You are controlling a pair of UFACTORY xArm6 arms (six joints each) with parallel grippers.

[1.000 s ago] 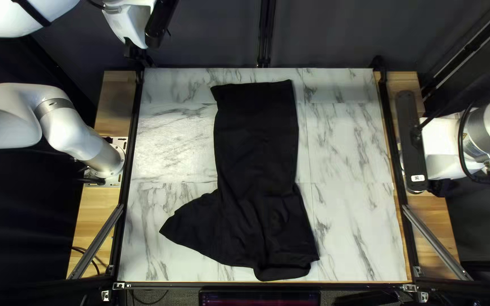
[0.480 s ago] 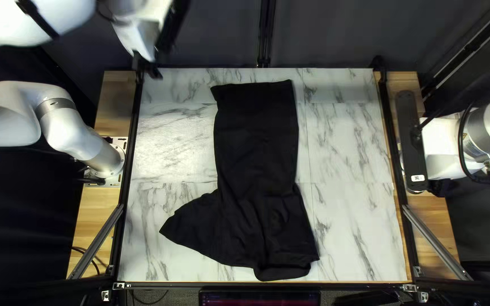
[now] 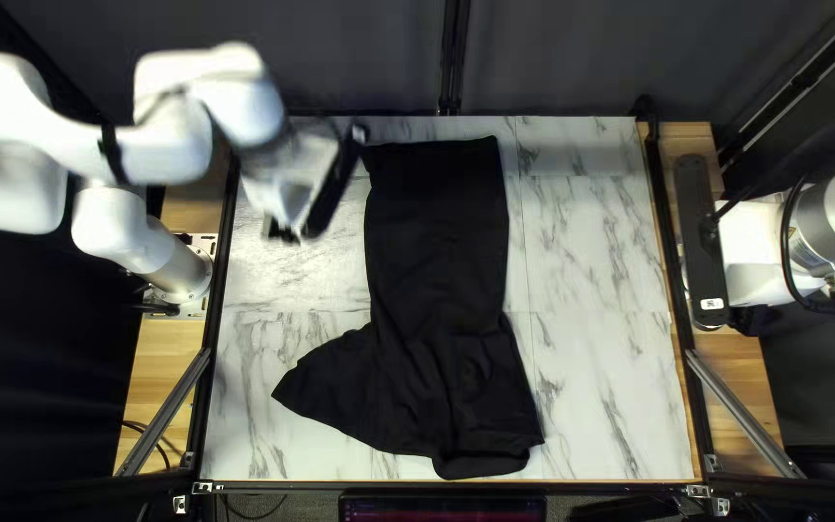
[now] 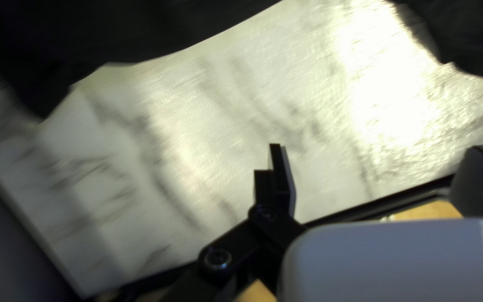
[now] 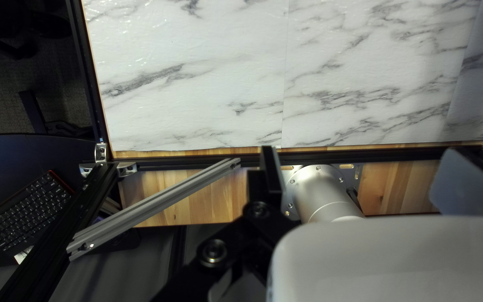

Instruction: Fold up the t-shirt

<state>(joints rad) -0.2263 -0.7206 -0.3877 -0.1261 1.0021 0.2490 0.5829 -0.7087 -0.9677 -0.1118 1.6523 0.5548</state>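
The left gripper grabs the black t-shirt's spread-out flap next, to fold the t-shirt's loose side over its wrinkled middle.
The black t-shirt (image 3: 442,251) lies lengthwise on the marble-patterned table (image 3: 596,251), its far part a smooth strip. Its near part is wrinkled, with a flap spread toward the left and a bunched near end. My left gripper (image 3: 284,232) hangs over the table, left of the strip. In the left wrist view, my left gripper (image 4: 377,151) stands open and empty, with the t-shirt (image 4: 141,28) ahead of it across bare tabletop. My right gripper (image 3: 751,246) is raised past the table's right edge, its fingertips hidden there; in the right wrist view, my right gripper (image 5: 364,150) is open and empty.
Black rails (image 3: 671,290) run along the table's sides, and slanted metal braces (image 3: 741,411) stand at both near corners. In the right wrist view, an arm base (image 5: 322,193) and a wooden strip (image 5: 213,207) lie below the gripper, with a keyboard (image 5: 26,210) farther off.
My left arm has swung in from beyond the far left corner, bringing its gripper nearer and rightward over the table. The t-shirt and my right arm have not moved.
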